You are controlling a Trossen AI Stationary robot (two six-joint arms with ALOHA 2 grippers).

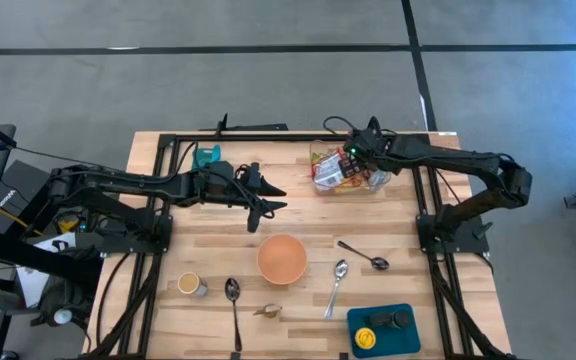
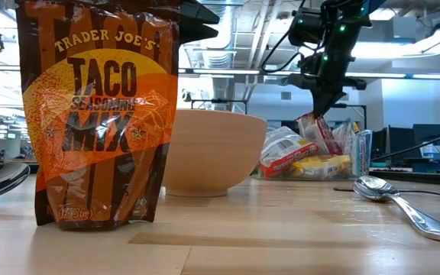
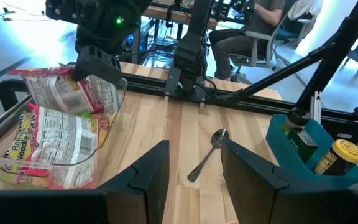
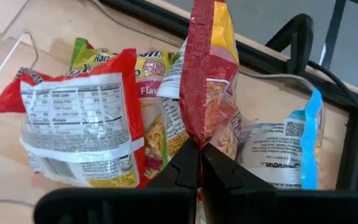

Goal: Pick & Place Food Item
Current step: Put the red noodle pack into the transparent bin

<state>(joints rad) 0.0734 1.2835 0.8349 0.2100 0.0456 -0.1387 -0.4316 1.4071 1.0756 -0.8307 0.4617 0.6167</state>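
My right gripper should open now: the red-edged packet (image 4: 207,81) is standing in the clear bin between the white-backed and blue-edged packets, so the red-edged packet would stay there.
A clear bin (image 1: 318,158) at the table's far side holds several ramen noodle packets (image 4: 79,124). My right gripper (image 4: 199,155) reaches down into it and is shut on a red-edged packet (image 4: 207,81); the low view shows that gripper (image 2: 321,105) at the pile's top. My left gripper (image 1: 271,200) hovers open left of the bin and above the tan bowl (image 1: 282,258), its fingers (image 3: 142,180) holding nothing. A taco seasoning mix bag (image 2: 98,114) stands upright on its base near the front edge. My right gripper pinches the red crimped seal edge (image 4: 197,124) of one ramen packet between its two fingers. The fingers slant down from above. The packet stands on edge among the other packets in the bin; whether it is lifted clear of them I cannot tell.
Several spoons (image 1: 366,256) lie around the bowl. A small cup (image 1: 190,284) sits near the front left. A teal tray (image 1: 383,335) with bottles stands at the front right. Black frame rails (image 3: 229,93) border the table. A seated person (image 3: 247,34) shows in the room beyond.
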